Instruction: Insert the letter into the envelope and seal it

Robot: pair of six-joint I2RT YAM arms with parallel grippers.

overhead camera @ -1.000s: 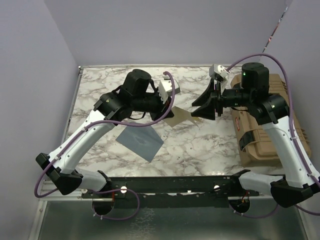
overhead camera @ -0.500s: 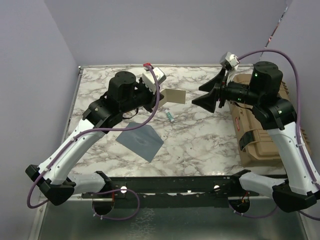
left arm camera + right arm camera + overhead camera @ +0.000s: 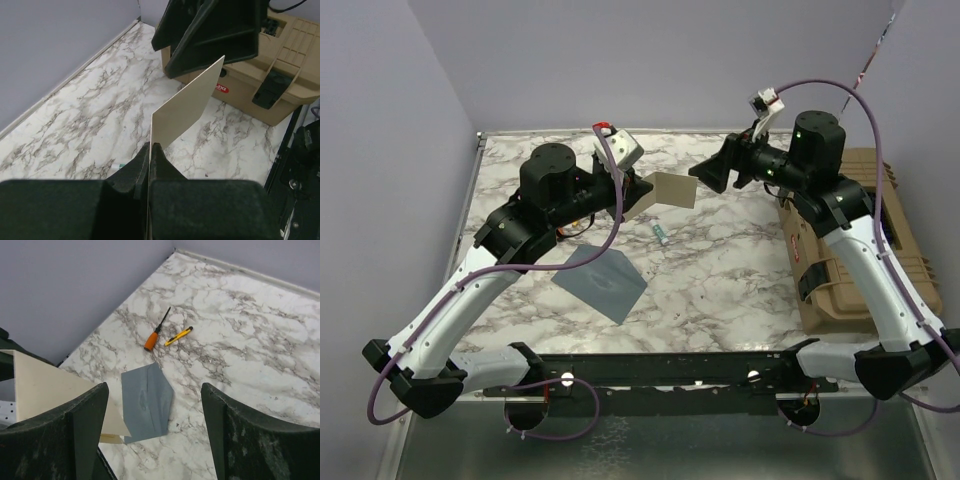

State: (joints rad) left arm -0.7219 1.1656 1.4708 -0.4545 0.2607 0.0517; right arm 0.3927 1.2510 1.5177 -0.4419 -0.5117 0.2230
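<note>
My right gripper is still to reach the letter and has to pick up its loose end, so the letter's opposite edge stays free to slide into the envelope.
My left gripper is shut on one edge of the cream-beige letter and holds it in the air above the back of the table. In the left wrist view the letter stands edge-on out of the closed jaws. My right gripper is open and empty, just right of the letter's free end; it also shows in the left wrist view. The grey-blue envelope lies flat on the marble, below and left of both grippers. The right wrist view shows the envelope between its open fingers, with the letter at left.
A tan hard case stands along the table's right edge. A small teal item lies on the marble under the letter. An orange-handled screwdriver and a yellow pen-like tool lie beyond the envelope. Walls close the back and left.
My left gripper has lifted the letter higher and carried it back. My right gripper has risen and moved left toward the letter's free end, staying open.
</note>
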